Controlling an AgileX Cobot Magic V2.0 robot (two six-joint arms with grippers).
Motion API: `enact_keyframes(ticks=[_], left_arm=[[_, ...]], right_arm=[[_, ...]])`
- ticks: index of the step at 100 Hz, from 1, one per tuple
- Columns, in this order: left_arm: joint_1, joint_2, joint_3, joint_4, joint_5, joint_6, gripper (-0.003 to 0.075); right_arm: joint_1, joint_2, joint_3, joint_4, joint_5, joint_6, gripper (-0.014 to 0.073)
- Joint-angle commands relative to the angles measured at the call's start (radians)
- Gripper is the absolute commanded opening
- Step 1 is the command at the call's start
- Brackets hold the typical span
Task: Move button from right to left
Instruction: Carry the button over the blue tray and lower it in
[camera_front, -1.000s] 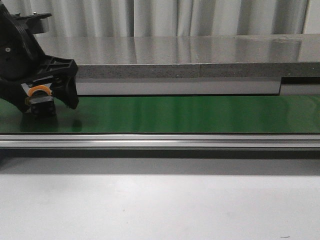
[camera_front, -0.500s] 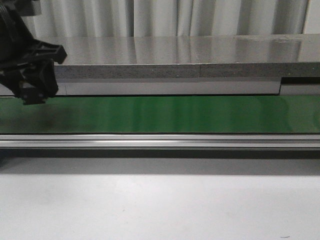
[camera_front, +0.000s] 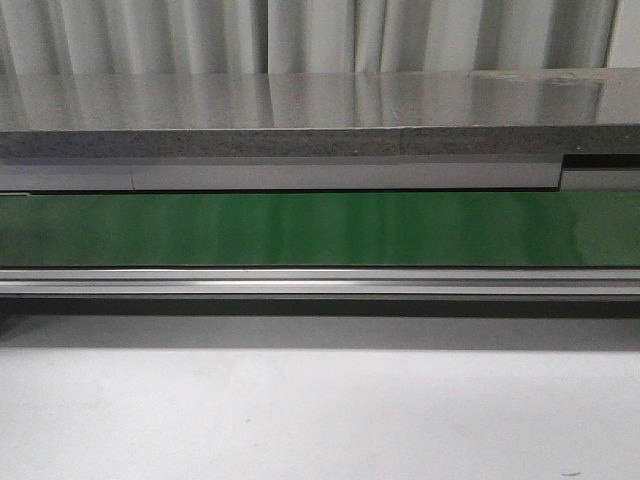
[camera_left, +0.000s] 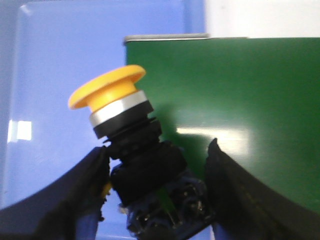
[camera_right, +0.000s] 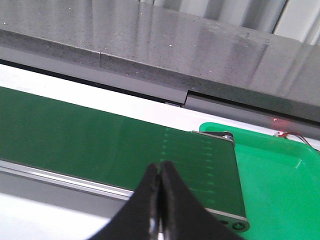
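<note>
The button's black body (camera_left: 145, 170) is still short of the blue tray in my left gripper, so it is too early to release it before it moves toward the tray.
In the left wrist view my left gripper (camera_left: 157, 172) is shut on the button (camera_left: 131, 145). Its orange-yellow mushroom cap (camera_left: 106, 89) tilts away from the fingers, and its black body sits between them. The button hangs over the end of the green conveyor belt (camera_left: 235, 100) and a blue tray (camera_left: 60, 75) beside it. In the right wrist view my right gripper (camera_right: 160, 172) is shut and empty above the near rail of the green belt (camera_right: 90, 135). Neither gripper nor the button shows in the front view.
The front view shows the green belt (camera_front: 320, 228) running across, a metal rail (camera_front: 320, 283) in front of it, a grey stone counter (camera_front: 320, 105) behind and a white tabletop (camera_front: 320, 410) nearer. A bright green tray (camera_right: 280, 180) sits past the belt's right end.
The left gripper holding the button has moved left and up, out of the front view.
</note>
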Motion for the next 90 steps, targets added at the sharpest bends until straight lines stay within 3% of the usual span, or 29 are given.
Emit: enact_keyframes(ticks=[1,36,90], left_arm=[[0.061,-0.04,-0.015,0.009,-0.059,0.017,0.0235],[0.207,0.062,-0.009,0.007,-0.162,0.098,0.0235],[0.207,0.236,-0.009,-0.038,-0.266,0.1,0.0236]], right_arm=[[-0.001,0.009,-0.025,0.018,-0.071,-0.008,-0.0068],[-0.001,0.009,-0.025,0.018,-0.071,-0.008,-0.0068],[-0.001,0.009,-0.025,0.018,-0.071,-0.008,-0.0068]])
